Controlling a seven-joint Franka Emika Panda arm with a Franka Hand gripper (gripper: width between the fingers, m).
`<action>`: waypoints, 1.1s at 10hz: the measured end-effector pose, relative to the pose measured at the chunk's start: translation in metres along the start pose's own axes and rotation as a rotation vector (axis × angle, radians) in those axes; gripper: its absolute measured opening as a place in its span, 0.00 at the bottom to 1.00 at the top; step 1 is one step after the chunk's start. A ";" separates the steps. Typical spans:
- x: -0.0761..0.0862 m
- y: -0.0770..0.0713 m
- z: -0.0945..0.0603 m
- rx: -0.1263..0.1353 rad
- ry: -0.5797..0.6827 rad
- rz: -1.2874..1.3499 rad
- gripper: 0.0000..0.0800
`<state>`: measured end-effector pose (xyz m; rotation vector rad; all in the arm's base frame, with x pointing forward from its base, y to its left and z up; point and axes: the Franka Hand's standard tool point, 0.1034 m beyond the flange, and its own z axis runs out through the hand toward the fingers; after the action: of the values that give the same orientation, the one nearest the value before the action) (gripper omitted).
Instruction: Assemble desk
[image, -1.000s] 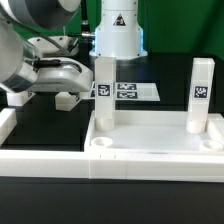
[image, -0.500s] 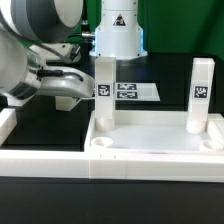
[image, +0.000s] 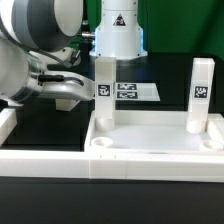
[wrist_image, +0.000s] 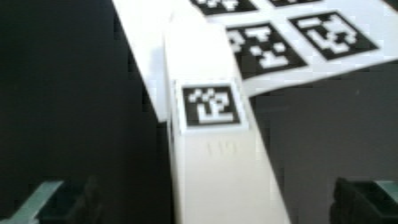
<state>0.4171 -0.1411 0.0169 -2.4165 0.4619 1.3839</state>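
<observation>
The white leg is to be joined to the desk's white tabletop, so the robot's gripper should next grab it by the leg's plain part (wrist_image: 231, 178) beside its tag.
The desk's white tabletop (image: 150, 142) lies on the table, a square tray with a raised rim and round corner sockets. Two white tagged legs stand upright in its far corners, the left leg (image: 103, 95) and the right leg (image: 200, 95). My gripper (image: 80, 92) reaches in from the exterior view's left, at the height of the left leg's tag. In the wrist view another leg (wrist_image: 214, 130), lying flat, runs between the two dark fingertips (wrist_image: 54, 202), with wide gaps on both sides. The gripper (wrist_image: 210, 205) is open and holds nothing.
The marker board (image: 135, 91) lies flat behind the legs. A long white rail (image: 40, 160) runs along the front, and another piece of it (image: 8, 122) runs along the exterior view's left. A white pedestal (image: 118, 30) stands at the back.
The arm has swung in and the gripper has moved a little toward the left leg. Its jaws stay wide. The tabletop and legs have not moved.
</observation>
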 end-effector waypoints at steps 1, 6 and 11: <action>0.004 -0.001 0.002 -0.004 -0.027 0.000 0.81; 0.009 -0.004 0.005 -0.019 -0.015 -0.003 0.65; 0.010 -0.006 0.006 -0.022 -0.016 -0.006 0.36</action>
<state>0.4197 -0.1344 0.0063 -2.4206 0.4370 1.4122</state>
